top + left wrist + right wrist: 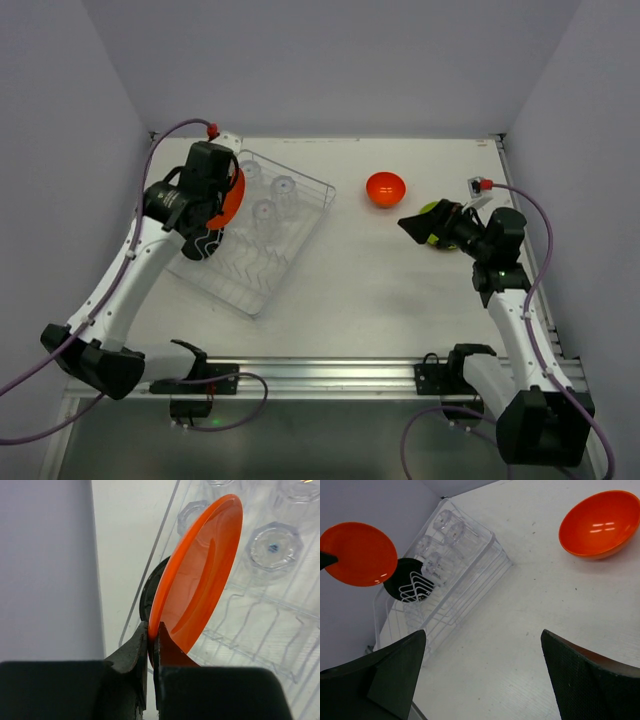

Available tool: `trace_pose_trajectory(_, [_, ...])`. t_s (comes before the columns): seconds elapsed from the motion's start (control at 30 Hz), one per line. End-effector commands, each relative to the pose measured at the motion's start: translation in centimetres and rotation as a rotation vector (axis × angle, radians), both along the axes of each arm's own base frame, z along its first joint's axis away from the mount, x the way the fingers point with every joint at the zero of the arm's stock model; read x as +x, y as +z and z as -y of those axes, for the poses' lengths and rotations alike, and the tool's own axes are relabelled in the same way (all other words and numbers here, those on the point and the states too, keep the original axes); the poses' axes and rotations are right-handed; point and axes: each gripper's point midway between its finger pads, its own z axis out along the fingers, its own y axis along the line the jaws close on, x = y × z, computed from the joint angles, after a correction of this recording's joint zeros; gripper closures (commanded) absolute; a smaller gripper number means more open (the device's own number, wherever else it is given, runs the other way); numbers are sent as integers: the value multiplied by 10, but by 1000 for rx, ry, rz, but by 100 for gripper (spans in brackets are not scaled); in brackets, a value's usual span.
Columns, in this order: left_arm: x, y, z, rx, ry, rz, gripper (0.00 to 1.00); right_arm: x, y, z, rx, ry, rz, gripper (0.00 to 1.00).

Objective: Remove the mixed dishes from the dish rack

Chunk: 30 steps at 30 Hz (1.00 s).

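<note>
The robot's right gripper next needs to grab the orange-red plate's free rim (237, 207), opposite the left gripper, to stack the orange-red plate on the green plate (430, 210).
My left gripper (222, 207) is shut on the rim of an orange-red plate (236, 196), held on edge above the left side of the wire dish rack (300, 232). In the left wrist view the jaws (152, 632) pinch the plate (200, 575). A black plate (148, 592) stands in the rack behind it. Four clear glasses (264, 212) stand upside down in the rack. The orange-red bowl (386, 188) sits on the table right of the rack. My right gripper (412, 226) is open and empty, hovering near a green plate (430, 210).
The right wrist view shows the bowl (600, 522), the rack (470, 570), the black plate (410, 585) and the held plate (357, 552). Grey walls enclose the table on three sides. A metal rail (320, 375) runs along the near edge.
</note>
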Motion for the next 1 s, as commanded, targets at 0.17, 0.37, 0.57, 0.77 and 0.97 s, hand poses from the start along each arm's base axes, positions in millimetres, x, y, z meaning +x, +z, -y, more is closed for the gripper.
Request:
trace_pose_trajectory(0.17, [-50, 30, 106, -748, -288, 156, 100, -42, 37, -61, 237, 386, 91, 1])
trace_pose_trajectory(0.37, [-80, 28, 175, -1361, -453, 181, 100, -68, 44, -112, 135, 482, 172, 1])
trace_pose_trajectory(0.57, [-100, -14, 207, -1617, -459, 22, 100, -49, 30, -123, -5, 385, 159, 7])
trace_pose_trajectory(0.77, [-109, -37, 217, -1655, -447, -48, 100, -37, 20, -122, -95, 328, 137, 17])
trace_pose_trajectory(0.97, [-110, -51, 214, -1618, -428, -48, 100, -41, 14, -129, -111, 369, 138, 36])
